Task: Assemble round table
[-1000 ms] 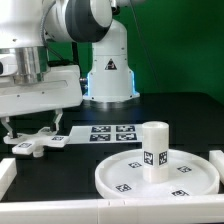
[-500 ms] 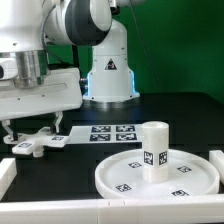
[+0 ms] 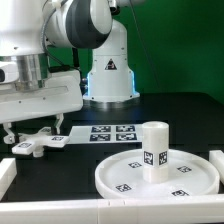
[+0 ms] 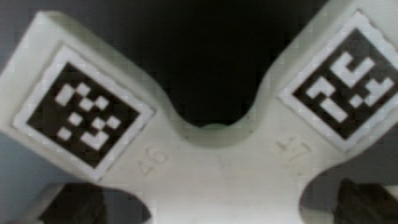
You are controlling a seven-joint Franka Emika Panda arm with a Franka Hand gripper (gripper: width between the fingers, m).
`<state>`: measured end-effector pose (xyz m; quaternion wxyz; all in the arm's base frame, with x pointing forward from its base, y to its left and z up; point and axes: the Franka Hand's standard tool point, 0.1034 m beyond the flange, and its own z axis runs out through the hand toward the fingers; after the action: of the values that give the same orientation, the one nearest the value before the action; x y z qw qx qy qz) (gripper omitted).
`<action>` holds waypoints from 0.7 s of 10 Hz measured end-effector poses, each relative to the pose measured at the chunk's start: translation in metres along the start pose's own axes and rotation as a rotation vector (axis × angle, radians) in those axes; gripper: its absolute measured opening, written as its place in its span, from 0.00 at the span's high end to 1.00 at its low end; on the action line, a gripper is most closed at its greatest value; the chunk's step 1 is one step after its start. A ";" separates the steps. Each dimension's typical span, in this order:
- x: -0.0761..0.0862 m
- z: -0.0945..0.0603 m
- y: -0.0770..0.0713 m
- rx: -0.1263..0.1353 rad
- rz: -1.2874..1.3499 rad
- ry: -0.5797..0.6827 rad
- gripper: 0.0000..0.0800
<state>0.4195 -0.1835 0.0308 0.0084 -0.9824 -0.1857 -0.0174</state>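
Note:
I should close my gripper on the foot piece's middle (image 3: 38, 143) (image 4: 222, 188) now. My dark fingers are on both sides of it, below its tagged arms, so they would hold the piece.
The white cross-shaped foot piece (image 3: 38, 146) lies flat on the black table at the exterior view's left. My gripper (image 3: 33, 133) hangs right over it, jaws open, one finger on each side of the piece. In the wrist view the foot piece (image 4: 214, 150) fills the frame with two tagged arms spreading out, and my dark fingertips (image 4: 71, 205) stand apart at its sides. The large rimmed round disc (image 3: 110, 180) lies at the front right. The short thick cylinder leg (image 3: 153, 150) stands upright on its middle.
The marker board (image 3: 112, 132) lies on the table between the foot piece and the disc. White border rails run along the front (image 3: 60, 207) and right side (image 3: 217, 160). The arm's base (image 3: 108, 70) stands behind.
My gripper has shifted a little over the foot piece. The foot piece, disc and leg have not moved.

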 end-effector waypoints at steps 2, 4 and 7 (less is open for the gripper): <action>-0.001 0.002 -0.001 0.002 0.000 -0.003 0.19; -0.001 0.003 0.000 0.004 0.001 -0.005 0.19; -0.003 0.005 -0.001 0.007 0.002 -0.010 0.22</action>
<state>0.4163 -0.1838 0.0253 0.0110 -0.9827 -0.1846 -0.0120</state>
